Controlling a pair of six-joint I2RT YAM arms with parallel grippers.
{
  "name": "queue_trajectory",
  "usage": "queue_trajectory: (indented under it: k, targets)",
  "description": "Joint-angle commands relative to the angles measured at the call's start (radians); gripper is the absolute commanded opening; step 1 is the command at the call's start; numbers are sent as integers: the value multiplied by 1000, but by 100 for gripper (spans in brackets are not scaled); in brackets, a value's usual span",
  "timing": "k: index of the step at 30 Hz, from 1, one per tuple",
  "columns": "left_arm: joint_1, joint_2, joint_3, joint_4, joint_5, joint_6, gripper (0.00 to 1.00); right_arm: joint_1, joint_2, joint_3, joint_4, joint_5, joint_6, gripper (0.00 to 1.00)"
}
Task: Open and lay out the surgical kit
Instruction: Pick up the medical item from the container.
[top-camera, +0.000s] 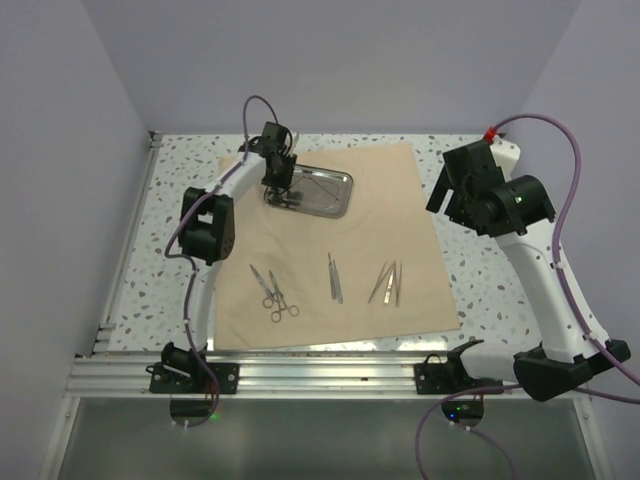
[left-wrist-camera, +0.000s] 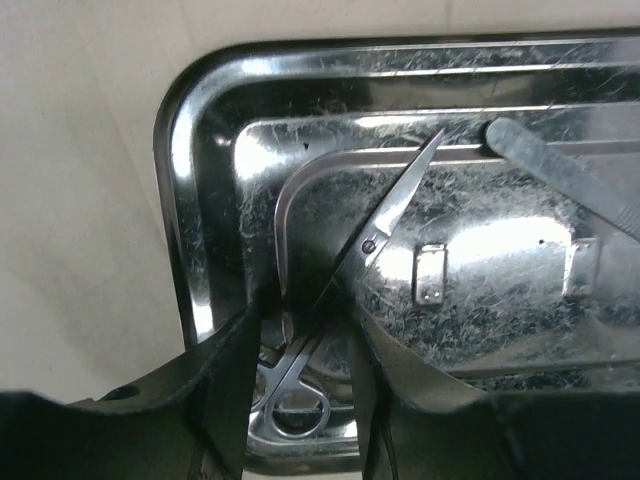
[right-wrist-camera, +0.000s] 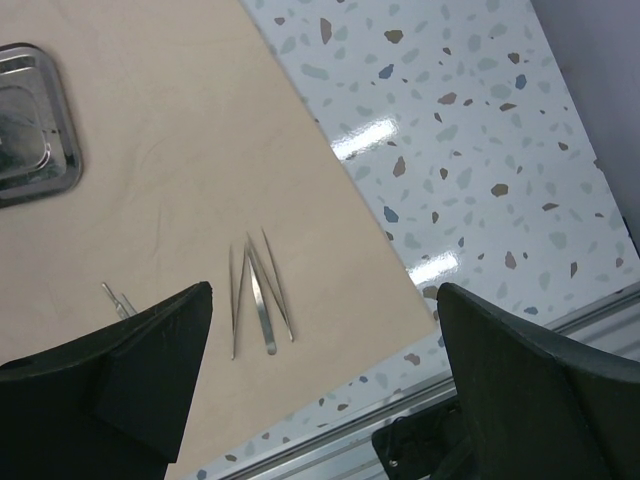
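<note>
The scissors' narrow middle (left-wrist-camera: 319, 314) lies slanted between the open fingers and closing would catch the scissors, so it is time for my left gripper to close now.
The tan cloth wrap (top-camera: 340, 240) lies spread flat on the table. The steel tray (top-camera: 335, 195) sits at the cloth's far middle. My left gripper (top-camera: 279, 190) is down in the tray's left end. In the left wrist view its fingers (left-wrist-camera: 240, 350) stand open on either side of a pair of scissors (left-wrist-camera: 395, 205) lying in the tray (left-wrist-camera: 180, 150), with gaps showing on both sides. A flat metal handle (left-wrist-camera: 560, 170) also lies in the tray. My right gripper (right-wrist-camera: 325, 300) is wide open and empty, raised above the cloth's right side, over tweezers (right-wrist-camera: 258, 290).
On the cloth near the front lie scissors and forceps (top-camera: 272, 293), a slim pair of tweezers (top-camera: 334, 277) and more tweezers (top-camera: 386, 283). Speckled tabletop (right-wrist-camera: 470, 150) surrounds the cloth. An aluminium rail (top-camera: 330, 370) runs along the near edge.
</note>
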Motion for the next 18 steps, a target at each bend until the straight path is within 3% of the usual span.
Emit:
queue_trajectory:
  k: [1,6,15,18]
  targets:
    - [16,72,22,-64,13,26,44,-4,11,27,-189,12,29,98]
    - [16,126,39,-186,21,9,38,-4,14,20,-183,12,35,98]
    - [16,137,-71,-292,34,-25,3,-4,20,7,-148,-6,26,98]
    - [19,132,-72,-290,41,-25,0,-4,23,6,-139,-17,21,99]
